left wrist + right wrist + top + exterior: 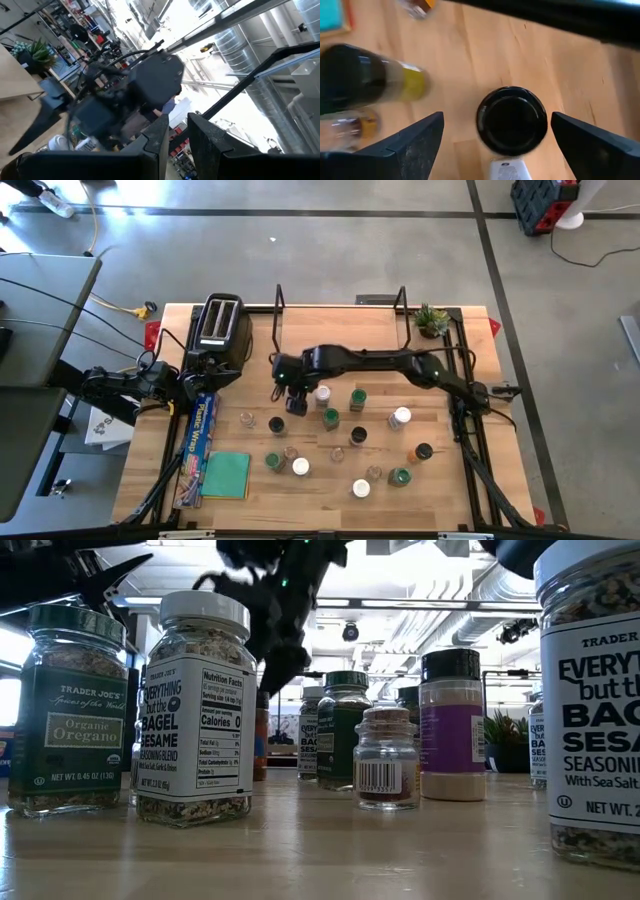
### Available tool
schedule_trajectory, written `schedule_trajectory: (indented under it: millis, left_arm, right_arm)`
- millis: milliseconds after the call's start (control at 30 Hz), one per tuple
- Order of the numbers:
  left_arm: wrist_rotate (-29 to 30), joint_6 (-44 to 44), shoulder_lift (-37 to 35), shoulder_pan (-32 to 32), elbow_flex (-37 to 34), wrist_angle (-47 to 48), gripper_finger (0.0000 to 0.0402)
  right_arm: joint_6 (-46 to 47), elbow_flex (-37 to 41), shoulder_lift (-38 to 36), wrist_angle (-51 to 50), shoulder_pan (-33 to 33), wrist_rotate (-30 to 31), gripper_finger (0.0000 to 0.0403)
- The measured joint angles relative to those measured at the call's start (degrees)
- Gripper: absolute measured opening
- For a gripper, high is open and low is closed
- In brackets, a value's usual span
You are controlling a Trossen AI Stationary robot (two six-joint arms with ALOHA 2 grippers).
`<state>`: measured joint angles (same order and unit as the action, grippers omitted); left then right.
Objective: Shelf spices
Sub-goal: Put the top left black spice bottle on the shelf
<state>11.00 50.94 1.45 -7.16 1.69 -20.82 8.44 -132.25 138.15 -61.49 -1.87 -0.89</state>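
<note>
I will next grab the dark-lidded jar by its black lid (512,121) with my right gripper. Then the spice can go onto the shelf.
Several spice jars (330,418) stand upright on the wooden table, with green, white or dark lids; the low view shows an oregano jar (68,710) and a bagel seasoning jar (195,710) up close. My right gripper (295,393) reaches to the table's middle and points down, open. In the right wrist view its fingers (410,145) stand on either side of a dark-lidded jar (511,120) without touching it. The shelf shows by its black end frames (278,310) at the far edge. My left gripper (212,372) waits by the toaster, partly open.
A black-and-silver toaster (220,325) stands at the far left. A blue plastic wrap box (200,435) and a teal cloth (226,475) lie near the left edge. A small potted plant (432,320) sits at the far right corner. Jars crowd around the right gripper.
</note>
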Motion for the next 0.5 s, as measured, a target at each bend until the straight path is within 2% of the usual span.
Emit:
schedule_trajectory:
  millis: [133,233,367,500]
  left_arm:
    - [0.0,0.0,0.0,0.0,0.0,0.0,0.0065]
    - [0.0,0.0,0.0,0.0,0.0,0.0,0.0065]
    - [0.0,0.8,0.0,0.0,0.0,0.0,0.0065]
    - [-0.2,1.5,0.0,0.0,0.0,0.0,0.0065]
  right_arm:
    - [-0.9,0.0,1.3,1.0,0.0,1.3,0.0357]
    - [-0.8,0.0,2.2,1.9,0.0,1.8,0.033]
    - [0.9,0.0,2.7,3.1,-0.3,1.8,0.0272]
    - [1.7,-0.1,2.5,3.2,-1.1,1.7,0.0193]
